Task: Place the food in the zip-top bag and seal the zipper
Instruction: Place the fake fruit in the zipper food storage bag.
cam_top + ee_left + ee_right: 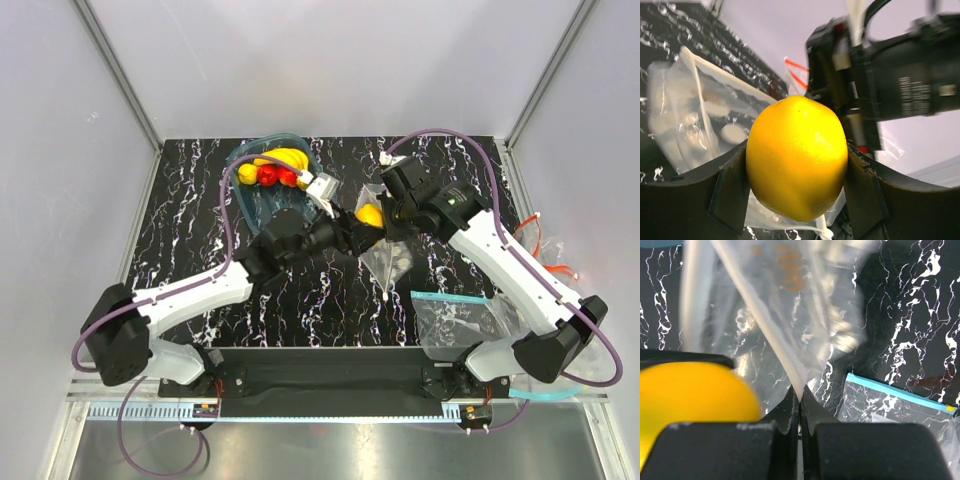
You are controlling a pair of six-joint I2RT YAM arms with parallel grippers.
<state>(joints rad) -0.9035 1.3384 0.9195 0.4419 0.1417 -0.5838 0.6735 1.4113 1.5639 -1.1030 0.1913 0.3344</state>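
The lemon is outside the bag's pale strip (771,327) and would end outside the bag if I opened now, so my left gripper should first lower it about 5 cm and move it about 3 cm outward, into the bag, before letting go.
My left gripper (368,222) is shut on a yellow lemon (797,156), which also shows in the top view (370,215) and at the left of the right wrist view (690,400). It holds the lemon at the mouth of the polka-dot bag (388,262), which my right gripper (392,215) holds up. My right gripper (800,397) is shut on the bag's pale zipper strip (771,327). The bag (695,115) hangs behind the lemon in the left wrist view. A banana bunch (285,158), another yellow fruit (247,174) and red pieces (275,176) lie in a blue bowl (262,205).
A plain clear bag with a teal strip (462,318) lies at the front right; it also shows in the right wrist view (900,400). Clear bags with red zipper strips (545,255) lie past the table's right edge. White walls enclose the black marbled table (200,220).
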